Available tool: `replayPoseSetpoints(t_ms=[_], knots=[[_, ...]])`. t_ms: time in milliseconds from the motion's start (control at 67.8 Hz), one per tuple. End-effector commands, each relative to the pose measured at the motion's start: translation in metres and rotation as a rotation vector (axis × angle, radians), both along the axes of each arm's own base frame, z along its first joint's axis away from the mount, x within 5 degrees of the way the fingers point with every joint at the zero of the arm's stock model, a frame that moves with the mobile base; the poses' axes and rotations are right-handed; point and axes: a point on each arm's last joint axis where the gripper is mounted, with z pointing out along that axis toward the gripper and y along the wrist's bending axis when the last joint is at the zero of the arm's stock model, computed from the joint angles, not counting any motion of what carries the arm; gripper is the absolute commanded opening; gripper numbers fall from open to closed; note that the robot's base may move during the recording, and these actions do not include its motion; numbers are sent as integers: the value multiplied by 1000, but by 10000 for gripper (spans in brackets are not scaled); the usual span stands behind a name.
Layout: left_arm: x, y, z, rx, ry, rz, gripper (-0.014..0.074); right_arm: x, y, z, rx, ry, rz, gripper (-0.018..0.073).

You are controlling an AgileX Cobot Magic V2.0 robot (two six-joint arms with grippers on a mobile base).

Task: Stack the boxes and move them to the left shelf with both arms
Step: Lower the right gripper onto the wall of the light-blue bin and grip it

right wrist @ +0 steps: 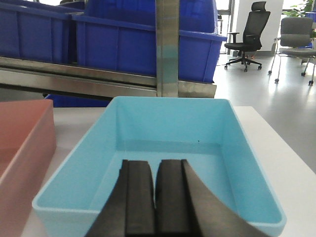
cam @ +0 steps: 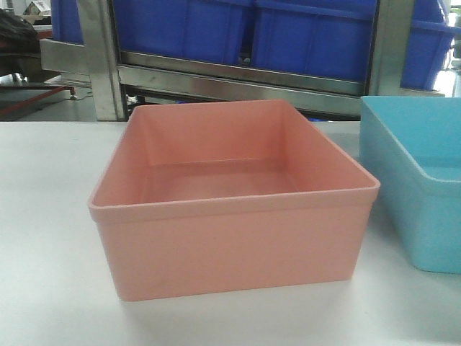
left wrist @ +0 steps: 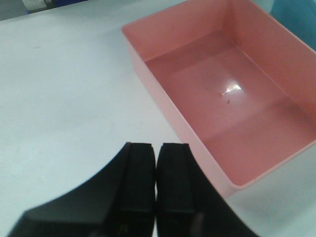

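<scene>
The sky-blue box [cam: 421,187] is to be stacked into the salmon-pink box, so the robot's right gripper needs to grab it by its rim and side [cam: 403,148] next.
The salmon-pink box [cam: 230,238] stands empty and upright on the white tabletop, centre of the front view. The light sky-blue box [cam: 421,187] stands to its right, apart from it, cut off by the frame edge. My left gripper [left wrist: 156,147] is shut and empty, above the table just left of the pink box [left wrist: 232,94]. My right gripper [right wrist: 155,164] is shut and empty, held over the near rim of the blue box [right wrist: 163,133]; the pink box's wall [right wrist: 22,143] shows at left. The roller shelf stands behind the table.
Dark blue storage bins [cam: 238,29] sit on the roller shelf [cam: 101,65] behind the table. They also show in the right wrist view [right wrist: 113,42]. Office chairs [right wrist: 249,32] stand on the floor far right. Bare white tabletop [left wrist: 64,98] lies left of the pink box.
</scene>
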Motion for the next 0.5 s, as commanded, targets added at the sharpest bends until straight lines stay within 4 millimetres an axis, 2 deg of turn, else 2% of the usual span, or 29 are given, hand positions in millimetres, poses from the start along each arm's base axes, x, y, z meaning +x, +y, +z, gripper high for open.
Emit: replayPoseSetpoints(t_ms=[0, 177, 192, 354, 428, 487], knots=[[-14, 5, 5, -93, -187, -29, -8, -9, 0, 38, 12, -154, -7, 55], [-39, 18, -25, -152, -277, -42, -8, -3, 3, 82, 11, -15, 31, 55], [-41, 19, -26, -154, -280, -43, -8, -2, 3, 91, 11, -14, 33, 55], [-46, 22, -40, -148, -269, -43, -8, 27, 3, 141, 12, 96, 51, 65], [-46, 22, -40, -149, -268, -43, -8, 44, 4, 158, 13, 177, 66, 132], [-46, 22, -40, -149, -268, -43, -8, 61, 4, 167, 15, 252, 76, 251]])
